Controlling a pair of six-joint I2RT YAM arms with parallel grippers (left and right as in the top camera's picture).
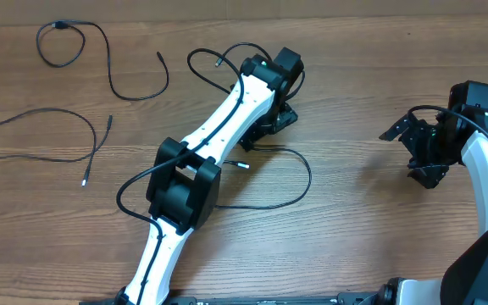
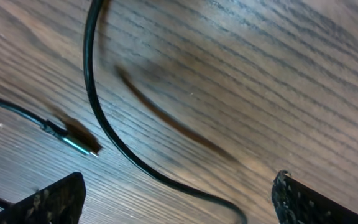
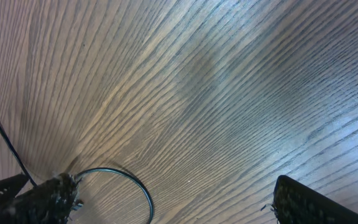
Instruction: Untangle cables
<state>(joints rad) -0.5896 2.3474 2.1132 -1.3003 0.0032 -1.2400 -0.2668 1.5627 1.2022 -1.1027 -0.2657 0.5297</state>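
The left gripper picks up the long black cable by its curved middle (image 2: 174,184) next, away from the connector (image 2: 78,144), to keep the cable's ends free.
A long black cable (image 1: 305,174) loops on the table around my left arm, and its connector end (image 1: 242,165) lies beside the arm. My left gripper (image 1: 268,129) is open low over this cable. In the left wrist view the cable (image 2: 107,134) curves down between the open jaws (image 2: 179,205), with the metal-tipped connector (image 2: 78,144) to the left. A second black cable (image 1: 113,72) lies at the top left and a third (image 1: 53,113) at the far left, both apart from the others. My right gripper (image 1: 415,151) is open and empty over bare wood (image 3: 173,202).
The wooden table (image 1: 354,76) fills all views. A thin black loop (image 3: 138,183) shows by the right gripper's left finger in the right wrist view; it is part of the long black cable on the table. My left arm (image 1: 185,178) lies diagonally over the long black cable.
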